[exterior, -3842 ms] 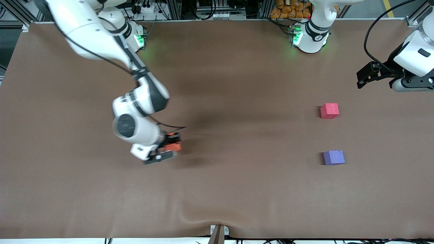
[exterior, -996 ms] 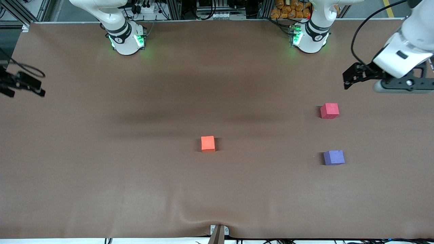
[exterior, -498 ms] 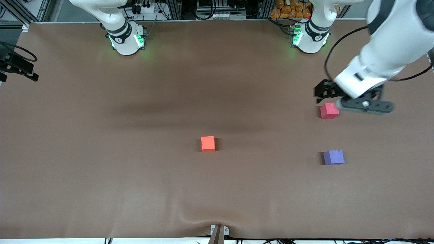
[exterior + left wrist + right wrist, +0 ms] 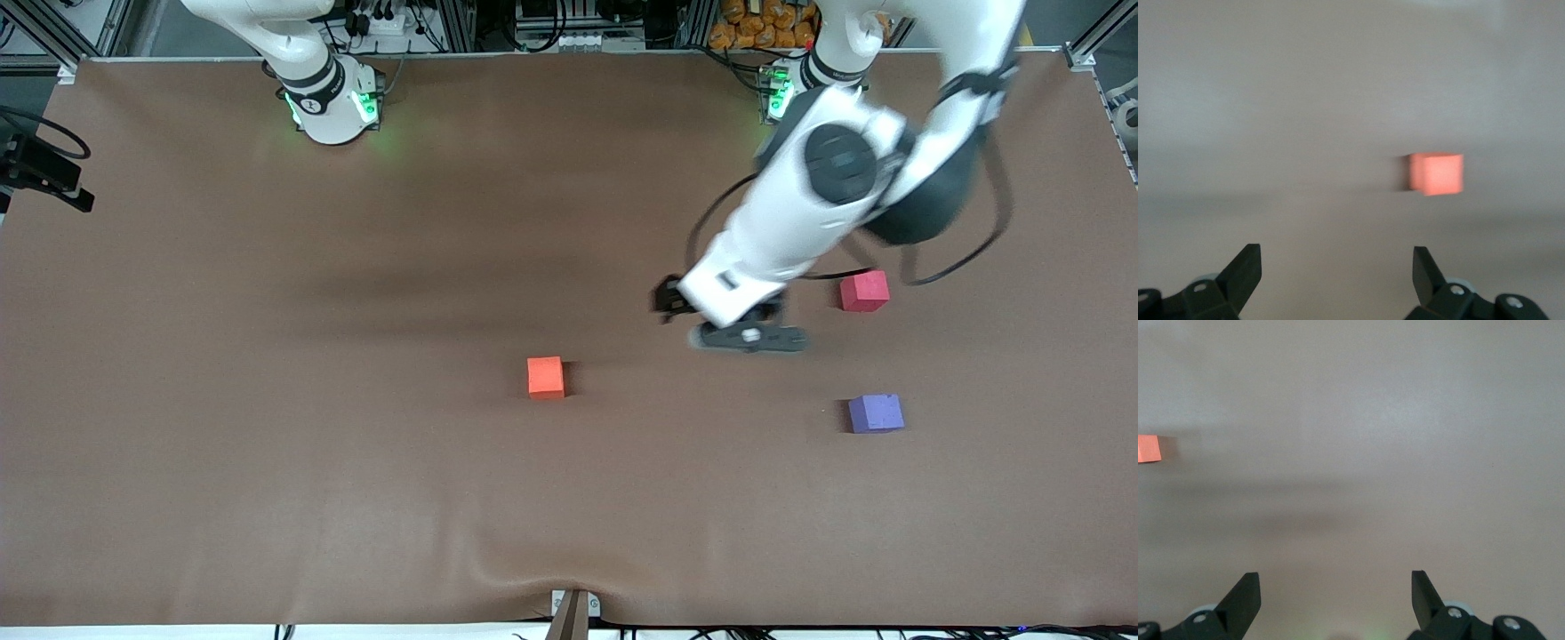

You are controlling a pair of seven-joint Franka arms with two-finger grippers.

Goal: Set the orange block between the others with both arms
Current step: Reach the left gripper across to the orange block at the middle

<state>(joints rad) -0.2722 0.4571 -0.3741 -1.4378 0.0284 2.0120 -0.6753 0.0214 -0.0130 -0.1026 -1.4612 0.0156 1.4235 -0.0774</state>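
My left gripper should next grab the orange block (image 4: 545,376) by its opposite sides, to place it between the pink and purple blocks.
The orange block (image 4: 545,376) sits alone in the middle of the table and also shows in both wrist views, as the orange block (image 4: 1436,173) and the orange block (image 4: 1148,448). The others stand toward the left arm's end: a red-pink cube (image 4: 864,291), and a purple cube (image 4: 876,413) nearer the front camera. My left gripper (image 4: 669,302) hangs open and empty over the table between the orange block and the red-pink cube; its own view shows the left gripper (image 4: 1336,267) holding nothing. My right gripper (image 4: 71,191) waits open at the right arm's end of the table, and the right gripper (image 4: 1335,587) is empty.
A brown mat (image 4: 356,498) covers the whole table and has a wrinkle at its front edge (image 4: 533,569). The arms' green-lit bases (image 4: 333,102) stand along the back edge.
The right gripper, which earlier held the orange block, has left it mid-table and pulled back to its end. The left arm has swept from its end past the red-pink cube toward the orange block.
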